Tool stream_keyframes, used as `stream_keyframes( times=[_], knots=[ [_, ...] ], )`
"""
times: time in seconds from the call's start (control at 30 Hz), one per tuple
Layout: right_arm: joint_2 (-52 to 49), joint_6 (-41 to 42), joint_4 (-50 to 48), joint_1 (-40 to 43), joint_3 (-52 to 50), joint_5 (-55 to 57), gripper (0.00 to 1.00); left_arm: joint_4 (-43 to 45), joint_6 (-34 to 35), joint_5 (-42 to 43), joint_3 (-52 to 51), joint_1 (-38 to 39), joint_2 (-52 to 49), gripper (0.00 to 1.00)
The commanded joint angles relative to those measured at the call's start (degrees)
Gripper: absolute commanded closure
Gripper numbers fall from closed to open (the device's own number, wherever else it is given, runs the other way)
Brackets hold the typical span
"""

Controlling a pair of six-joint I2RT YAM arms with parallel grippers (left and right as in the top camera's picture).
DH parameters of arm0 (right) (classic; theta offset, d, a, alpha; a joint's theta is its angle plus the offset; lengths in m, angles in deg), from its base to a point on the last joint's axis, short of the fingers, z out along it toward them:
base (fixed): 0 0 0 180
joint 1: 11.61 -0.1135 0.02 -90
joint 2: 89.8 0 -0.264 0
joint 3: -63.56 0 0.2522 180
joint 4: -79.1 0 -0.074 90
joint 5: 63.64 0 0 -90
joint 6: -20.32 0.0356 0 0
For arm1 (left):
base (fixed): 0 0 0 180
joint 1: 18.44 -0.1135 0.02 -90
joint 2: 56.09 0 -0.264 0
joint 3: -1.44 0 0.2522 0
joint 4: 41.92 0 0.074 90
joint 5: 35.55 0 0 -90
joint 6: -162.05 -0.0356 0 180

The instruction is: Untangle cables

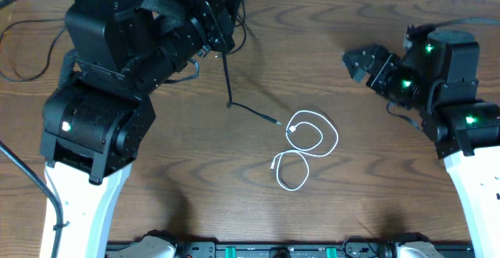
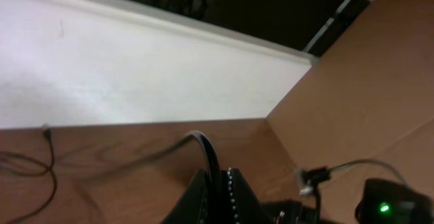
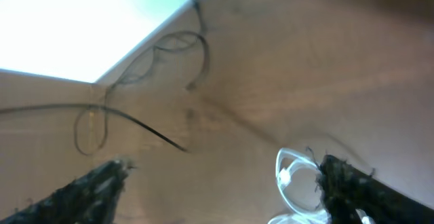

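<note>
My right gripper will next grab the black cable along its length, short of the plug, so that the plug end stays free to untangle.
My left gripper is raised over the back middle of the table, shut on a black cable. That cable hangs in the air above the wood, and its plug end trails right. In the left wrist view the jaws pinch this black cable. The white cable lies in loose loops mid-table. My right gripper hovers open to the right of it, holding nothing. The right wrist view shows its wide-apart fingers, the white cable by the right finger, and the black cable beyond. A second black cable lies at the far left.
The wooden table ends at a white wall edge along the back. The left arm's bulky body covers the left side. Thick robot wiring runs along the left edge.
</note>
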Motion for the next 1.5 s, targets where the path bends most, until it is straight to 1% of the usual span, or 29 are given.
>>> stream_keyframes(
  times=[0.0,0.07,0.1,0.17,0.23,0.33,0.43,0.47,0.53,0.73,0.77,0.8,0.87,0.9,0.97,1.0,1.03,1.07,1.27,1.47],
  knots=[
    [0.42,-15.17,-4.74,-0.39,0.33,-4.55,0.01,-1.22,-1.2,2.62,0.39,-0.02,0.09,0.92],
    [0.39,-21.49,-10.29,-0.79,0.33,-11.1,0.01,-1.68,-1.18,5.62,0.39,-0.02,-0.2,0.93],
    [0.28,-23.15,-13.31,-1.07,0.33,-14.34,0.01,-1.6,-1.18,7.74,0.39,-0.02,-0.31,0.93],
    [0.11,-24.06,-19.08,-1.97,0.31,-18.16,0.01,-0.98,-1.03,11.37,0.39,-0.02,-0.44,0.92],
    [-0.24,-24.09,-23.56,-3.58,0.31,-18.4,0.01,-0.11,-0.26,14.27,0.39,-0.02,-0.44,0.93],
    [-0.61,-25.18,-26.25,-6.03,0.31,-18.43,0.01,1.18,0.2,18.56,0.39,0.15,-0.42,0.92],
    [-1.01,-28.28,-27.54,-9.4,0.31,-18.45,0.06,1.7,4.09,18.6,0.39,0.63,-0.44,0.93],
    [-1.01,-29.16,-28.11,-10.32,0.31,-18.43,0.07,1.81,4.61,18.6,0.39,0.68,-0.44,0.92],
    [-0.98,-30.99,-29.86,-12.04,0.31,-18.45,0.07,1.97,4.74,18.6,0.39,0.7,-0.44,0.93],
    [-0.98,-31.15,-37.83,-15.06,0.33,-18.6,0.09,1.11,4.9,18.6,0.39,0.74,-0.44,0.93],
    [-0.98,-31.15,-38.77,-15.02,0.33,-18.58,0.11,0.81,4.9,18.6,0.39,0.74,-0.44,0.92],
    [-0.98,-31.15,-39.8,-14.99,0.33,-18.53,0.15,0.55,4.9,18.62,0.39,0.74,-0.44,0.92],
    [-0.98,-31.17,-41.03,-14.69,0.33,-18.4,0.27,0.04,4.94,18.67,0.39,0.74,-0.44,0.93],
    [-0.98,-31.19,-41.22,-14.69,0.33,-18.38,0.37,-0.13,5.4,18.67,0.39,0.74,-0.44,0.93],
    [-0.98,-31.19,-42.05,-14.69,0.33,-18.38,0.5,-0.66,6.71,18.67,0.39,0.74,-0.44,0.93],
    [-0.98,-31.19,-42.62,-14.69,0.31,-18.4,0.47,-0.92,7.39,18.67,0.39,0.74,-0.44,0.92],
    [-0.98,-31.17,-43.28,-14.69,0.33,-18.38,0.38,-1.25,8.02,18.71,0.39,0.74,-0.44,0.92],
    [-0.98,-31.19,-43.82,-14.69,0.33,-18.4,0.31,-1.46,8.35,19.1,0.39,0.74,-0.44,0.93],
    [-1.14,-31.17,-44.76,-14.71,0.33,-18.43,0.31,-1.49,8.35,22.99,0.39,0.74,-0.44,0.93],
    [-1.16,-31.17,-45.31,-14.86,0.33,-18.43,0.3,-1.77,8.41,23.12,0.39,1.9,-0.44,0.93]
  ],
)
